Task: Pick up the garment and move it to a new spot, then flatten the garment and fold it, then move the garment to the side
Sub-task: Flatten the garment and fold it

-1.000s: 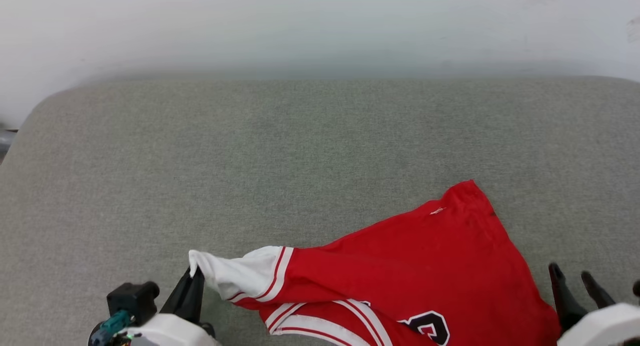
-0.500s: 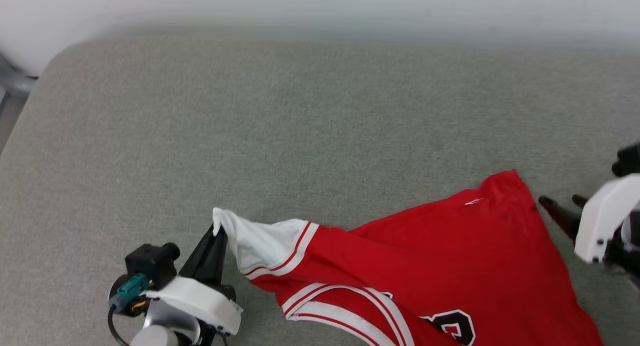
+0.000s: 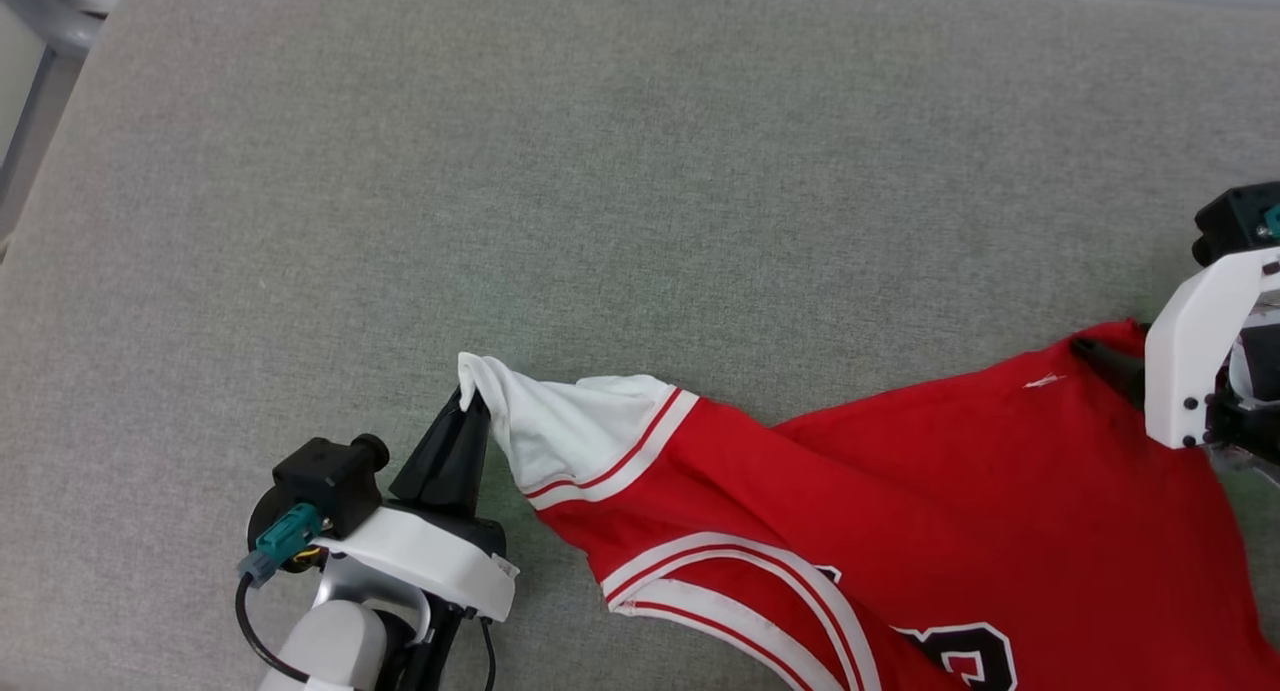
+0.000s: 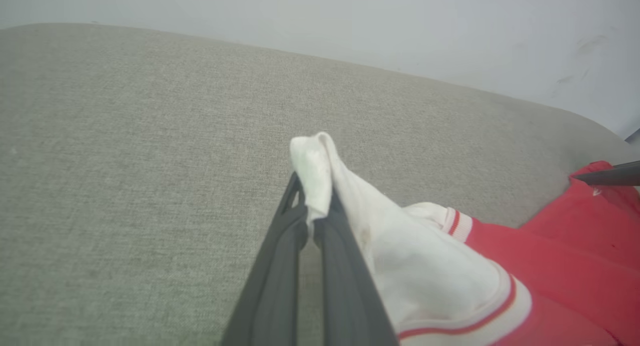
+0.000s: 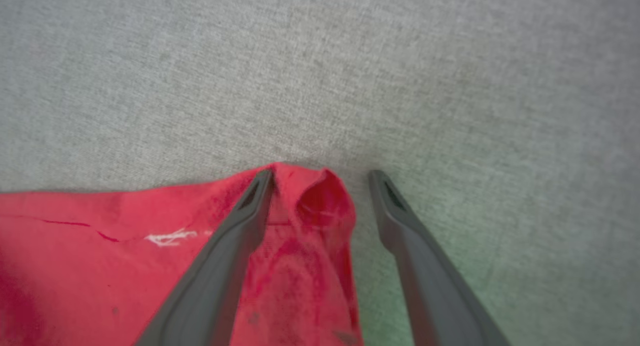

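Note:
My right gripper should grab the garment by its red hem corner (image 3: 1118, 335) (image 5: 315, 193) next, to spread it flat for folding.
The garment (image 3: 900, 491), a red jersey with a white, red-striped sleeve and black-and-white numerals, lies spread on the grey cushioned surface (image 3: 600, 171) at the lower right. My left gripper (image 3: 468, 401) is shut on the tip of the white sleeve (image 4: 320, 160), holding it bunched a little above the surface. My right gripper (image 5: 324, 175) is open and straddles the garment's far red corner (image 5: 320, 201); one of its fingers (image 5: 235, 236) lies over the red cloth, the other over bare surface. In the head view its dark finger (image 3: 1100, 359) rests at that corner.
Bare grey fabric stretches wide beyond and to the left of the garment. A pale wall (image 4: 350, 20) rises behind the surface's far edge. A metal leg (image 3: 30, 101) shows past the surface's rounded top-left corner.
The head camera has tipped downward, shifting the whole picture. My open right gripper has come from the garment's near right side up to its far corner. The left gripper keeps its hold on the sleeve.

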Robot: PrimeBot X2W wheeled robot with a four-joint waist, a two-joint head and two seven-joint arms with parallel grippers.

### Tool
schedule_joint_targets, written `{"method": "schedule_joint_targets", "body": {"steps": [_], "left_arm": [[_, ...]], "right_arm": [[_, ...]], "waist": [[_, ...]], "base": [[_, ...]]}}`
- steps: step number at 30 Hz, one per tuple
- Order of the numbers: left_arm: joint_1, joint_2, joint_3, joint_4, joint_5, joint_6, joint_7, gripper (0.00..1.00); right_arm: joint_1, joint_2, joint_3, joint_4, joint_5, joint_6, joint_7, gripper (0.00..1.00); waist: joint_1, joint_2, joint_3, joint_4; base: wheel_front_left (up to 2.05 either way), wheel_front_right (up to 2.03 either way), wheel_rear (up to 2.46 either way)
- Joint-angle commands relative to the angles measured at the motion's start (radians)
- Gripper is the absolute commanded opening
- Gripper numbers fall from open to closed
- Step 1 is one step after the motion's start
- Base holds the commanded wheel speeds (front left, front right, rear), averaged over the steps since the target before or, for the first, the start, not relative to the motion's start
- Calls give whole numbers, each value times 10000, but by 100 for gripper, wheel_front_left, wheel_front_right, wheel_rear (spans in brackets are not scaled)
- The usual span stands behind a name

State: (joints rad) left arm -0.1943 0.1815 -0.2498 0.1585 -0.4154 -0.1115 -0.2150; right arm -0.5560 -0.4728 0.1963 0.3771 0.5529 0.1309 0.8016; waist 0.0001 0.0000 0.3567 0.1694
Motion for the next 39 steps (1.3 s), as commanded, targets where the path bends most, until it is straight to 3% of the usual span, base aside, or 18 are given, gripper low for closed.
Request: {"method": "schedule_joint_targets", "body": {"steps": [1, 2, 3, 5, 14, 21, 31, 39], "left_arm": [[-133, -32, 8, 45, -26, -17, -92, 0], [-133, -44, 10, 71, -50, -19, -102, 0], [-136, -39, 16, 97, -68, -20, -123, 0], [-143, -33, 31, 146, -85, -17, -157, 0], [-163, 452, 366, 312, -81, 165, -142, 0], [-713, 861, 765, 467, -174, 310, 32, 0], [-2690, 1631, 932, 1081, -207, 173, 807, 0], [-5237, 2071, 1017, 2306, -356, 19, 1091, 0]], "right_arm": [[207, 167, 415, 473, 215, -2, 276, 100], [297, 203, 596, 684, 324, -1, 421, 100], [377, 250, 744, 860, 472, -1, 563, 48], [425, 302, 948, 1022, 715, 12, 620, 0], [-505, -85, 960, 873, 1000, -4, -470, 0], [-849, 78, 624, 1002, 978, -7, -1513, 0], [-1719, 457, 401, 1608, 529, -8, -2610, 0], [-3482, 714, -72, 2420, -359, -11, -3868, 0]], "waist": [[-1, 0, 191, 129], [-1, 0, 220, 134], [-1, 0, 239, 132], [-1, 0, 263, 111], [-1, 0, -440, -327], [-1, 0, -1419, -902], [-1, 0, -2123, -1596], [-1, 0, -1907, -1926]], "base": [[0, 0, 0], [0, 0, 0], [0, 0, 0], [0, 0, 0], [0, 0, 0], [0, 0, 0], [0, 0, 0], [0, 0, 0]]}}
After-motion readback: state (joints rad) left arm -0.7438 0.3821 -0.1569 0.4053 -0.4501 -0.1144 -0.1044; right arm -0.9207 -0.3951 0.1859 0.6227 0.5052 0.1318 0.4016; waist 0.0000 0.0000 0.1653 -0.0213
